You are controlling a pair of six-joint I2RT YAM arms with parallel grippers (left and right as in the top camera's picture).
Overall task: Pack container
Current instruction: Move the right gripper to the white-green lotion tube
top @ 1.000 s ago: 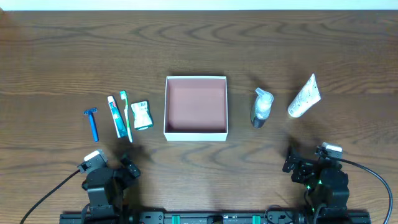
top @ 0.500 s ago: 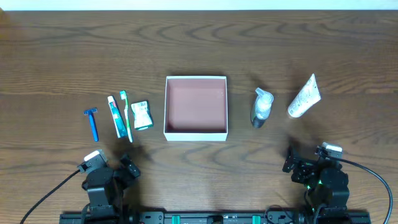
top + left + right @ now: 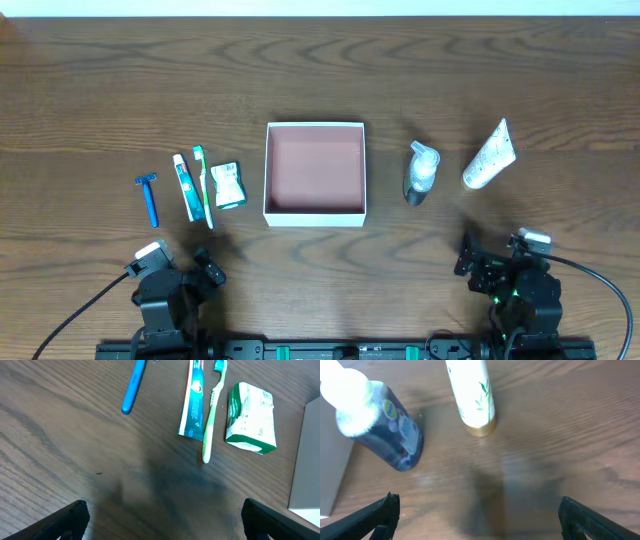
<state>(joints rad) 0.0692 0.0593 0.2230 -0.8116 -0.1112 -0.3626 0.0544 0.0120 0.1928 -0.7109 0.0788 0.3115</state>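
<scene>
The cap end of the white tube should stay free to go into the container (image 3: 315, 212). My right gripper will grab the tube by its flat sealed end next.
The container (image 3: 315, 212), a square white box with a pink-brown inside, sits at the table's middle and holds nothing. Left of it lie a blue razor (image 3: 149, 198), a toothpaste tube (image 3: 183, 186), a green toothbrush (image 3: 203, 185) and a green-white packet (image 3: 228, 185). Right of it lie a pump bottle (image 3: 420, 172) and a white tube (image 3: 489, 155). My left gripper (image 3: 205, 271) is open and empty near the front edge, below the toiletries (image 3: 200, 405). My right gripper (image 3: 468, 257) is open and empty, below the bottle (image 3: 380, 422) and tube (image 3: 470, 395).
Both arm bases stand at the front edge on a black rail (image 3: 320, 350). The container's wall shows at the right edge of the left wrist view (image 3: 305, 460) and at the left edge of the right wrist view (image 3: 332, 470).
</scene>
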